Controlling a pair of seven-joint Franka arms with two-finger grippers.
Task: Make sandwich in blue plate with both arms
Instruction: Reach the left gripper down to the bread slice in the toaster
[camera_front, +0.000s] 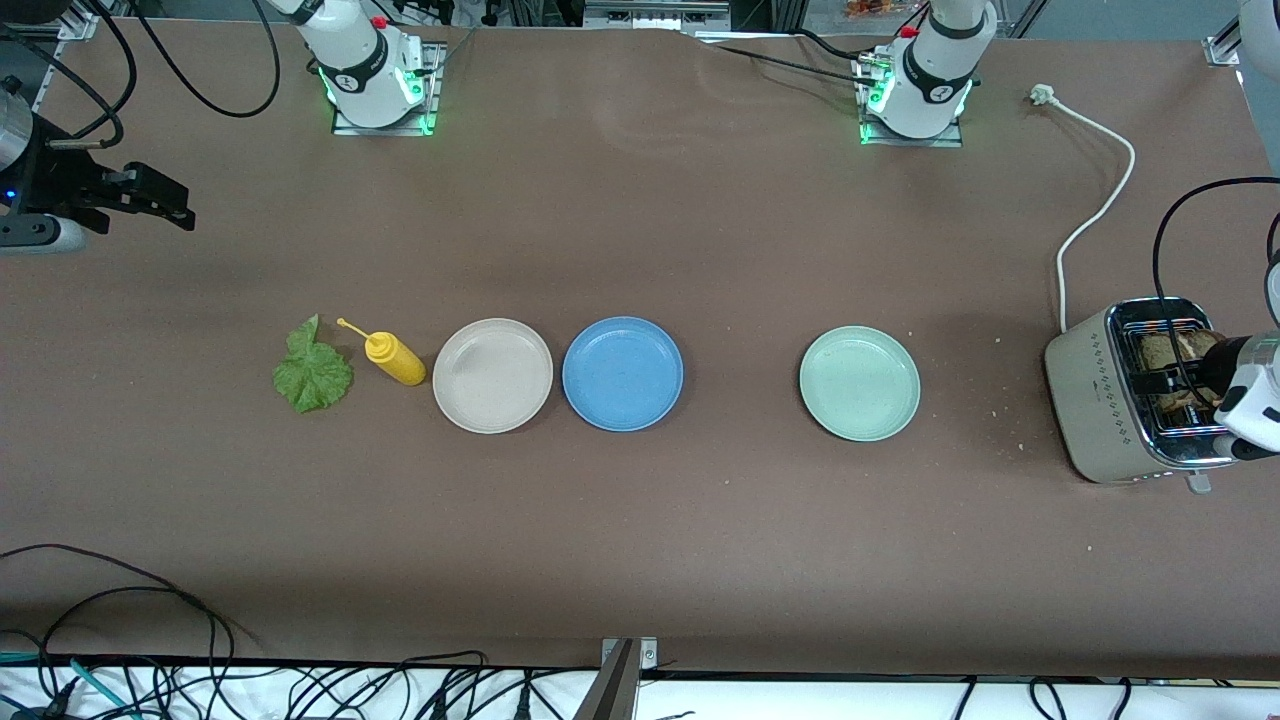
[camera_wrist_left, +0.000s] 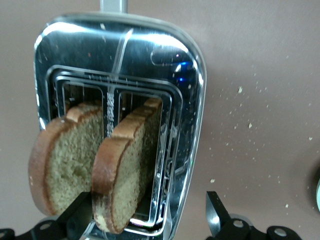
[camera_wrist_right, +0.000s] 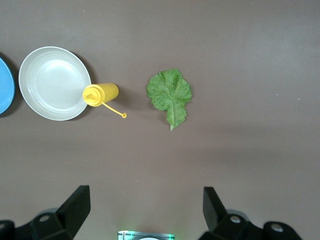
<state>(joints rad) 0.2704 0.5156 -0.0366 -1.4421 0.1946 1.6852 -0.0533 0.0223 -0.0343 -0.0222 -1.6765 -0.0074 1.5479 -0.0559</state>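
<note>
I next need to grab the bread slice by its crust edge (camera_wrist_left: 107, 165) with my left gripper, so that I can start the sandwich in the blue plate.
The blue plate (camera_front: 622, 373) is empty at the table's middle; its edge shows in the right wrist view (camera_wrist_right: 4, 85). Two brown bread slices (camera_front: 1165, 352) stand in the toaster (camera_front: 1085, 390). In the left wrist view, my left gripper (camera_wrist_left: 147, 217) is open over the toaster (camera_wrist_left: 190, 75), its fingers (camera_wrist_left: 214, 215) straddling one slice (camera_wrist_left: 125, 165); the other slice (camera_wrist_left: 62, 160) stands beside it. It also shows in the front view (camera_front: 1188, 378). The lettuce leaf (camera_front: 313, 370) (camera_wrist_right: 170, 95) lies flat on the table. My right gripper (camera_front: 175, 208) (camera_wrist_right: 145, 212) is open and empty, up over the right arm's end of the table.
A yellow squeeze bottle (camera_front: 395, 358) (camera_wrist_right: 100, 94) lies between the leaf and a beige plate (camera_front: 492, 375) (camera_wrist_right: 55, 82). A pale green plate (camera_front: 859, 383) sits between the blue plate and the toaster. The toaster's white cord (camera_front: 1095, 215) runs toward the left arm's base. Crumbs lie near the toaster.
</note>
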